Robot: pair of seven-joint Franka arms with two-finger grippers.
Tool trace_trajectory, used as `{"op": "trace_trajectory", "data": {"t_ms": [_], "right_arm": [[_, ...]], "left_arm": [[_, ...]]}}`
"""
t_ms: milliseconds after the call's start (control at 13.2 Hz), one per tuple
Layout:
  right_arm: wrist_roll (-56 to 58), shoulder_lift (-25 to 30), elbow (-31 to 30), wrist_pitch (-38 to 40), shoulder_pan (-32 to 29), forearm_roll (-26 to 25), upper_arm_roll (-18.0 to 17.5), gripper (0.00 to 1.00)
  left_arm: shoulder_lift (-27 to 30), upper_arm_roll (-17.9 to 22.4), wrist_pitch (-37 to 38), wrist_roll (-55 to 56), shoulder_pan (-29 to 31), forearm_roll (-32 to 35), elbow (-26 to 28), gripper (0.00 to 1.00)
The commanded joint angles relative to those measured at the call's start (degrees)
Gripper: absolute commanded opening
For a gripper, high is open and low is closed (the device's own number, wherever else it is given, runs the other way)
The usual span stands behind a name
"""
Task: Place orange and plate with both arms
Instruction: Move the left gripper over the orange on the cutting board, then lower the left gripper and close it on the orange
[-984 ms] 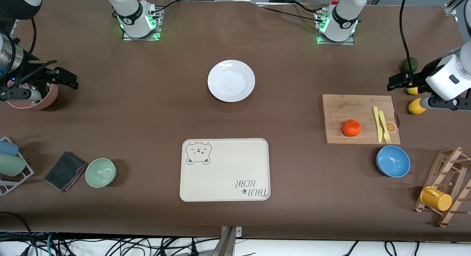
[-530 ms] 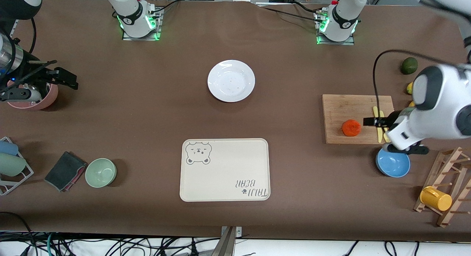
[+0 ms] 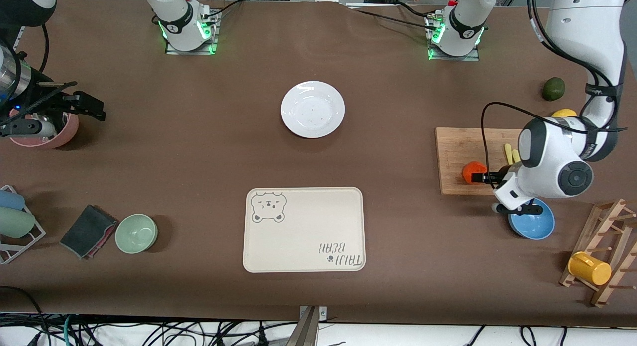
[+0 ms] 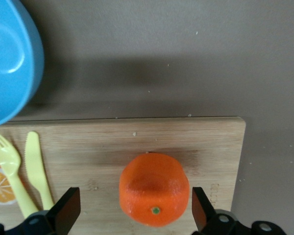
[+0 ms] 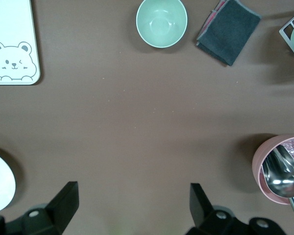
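Note:
Next, my left gripper grabs the orange by its round body [image 3: 473, 170] to put the orange on the white plate [image 3: 312, 109].
The orange [image 3: 469, 170] sits on a wooden cutting board [image 3: 455, 147] toward the left arm's end of the table. My left gripper [image 3: 479, 177] is open at the orange. In the left wrist view the orange [image 4: 154, 188] lies between its open fingers [image 4: 68, 211], with a gap on each side. The white plate [image 3: 312, 109] lies on the table's middle, farther from the front camera than the cream tray [image 3: 303, 231]. My right gripper [image 3: 90, 107] waits open and empty over bare table beside a pink cup [image 3: 52, 134]. The plate's edge shows in the right wrist view [image 5: 0, 183].
A yellow knife and fork [image 3: 508, 152] lie on the board. A blue bowl [image 3: 540, 222] stands just nearer the camera than the board, under the left wrist. An avocado [image 3: 553, 88], two lemons [image 3: 564, 113], a rack with a yellow cup [image 3: 589, 269], a green bowl [image 3: 136, 233] and a grey cloth [image 3: 88, 230] ring the edges.
My left arm has swung from over the lemons across the board to the orange, which now lies below its open fingers. The right arm has not moved.

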State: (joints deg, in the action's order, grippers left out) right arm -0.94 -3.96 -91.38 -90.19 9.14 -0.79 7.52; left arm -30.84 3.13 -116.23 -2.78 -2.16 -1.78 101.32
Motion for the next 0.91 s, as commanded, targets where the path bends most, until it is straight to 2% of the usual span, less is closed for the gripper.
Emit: {"op": "trace_trajectory", "data": {"t_ms": [0, 151, 530, 606, 681, 757, 833], "right_arm": [[-0.5, -0.4, 1.3, 0.5, 0.0, 0.0, 0.0, 1.0], [-0.5, -0.4, 1.5, 0.5, 0.0, 0.0, 0.0, 1.0], [-0.5, -0.4, 1.5, 0.4, 0.0, -0.1, 0.0, 1.0], [-0.5, -0.4, 1.5, 0.4, 0.0, -0.1, 0.0, 1.0], [-0.5, -0.4, 1.5, 0.4, 0.0, -0.1, 0.0, 1.0], [-0.5, -0.5, 1.5, 0.4, 0.1, -0.1, 0.0, 1.0], [-0.5, -0.5, 1.5, 0.4, 0.1, -0.1, 0.0, 1.0]], "left_arm": [[3.4, -0.1, -5.7, -0.6, -0.5, 0.1, 7.2, 1.0], [3.4, -0.1, -8.3, -0.6, -0.4, 0.1, 9.9, 1.0], [2.9, -0.2, -7.9, 1.4, -0.6, -0.6, 11.8, 1.0], [2.8, -0.3, -7.8, 3.8, -0.9, -0.6, 11.6, 0.92], [2.6, -0.6, -7.8, 6.7, -1.5, -0.6, 11.4, 0.53], [2.6, -0.8, -7.7, 8.7, -2.2, -0.6, 10.9, 0.24], [2.6, -0.9, -7.7, 9.8, -3.1, -0.6, 10.1, 0.2]]}}
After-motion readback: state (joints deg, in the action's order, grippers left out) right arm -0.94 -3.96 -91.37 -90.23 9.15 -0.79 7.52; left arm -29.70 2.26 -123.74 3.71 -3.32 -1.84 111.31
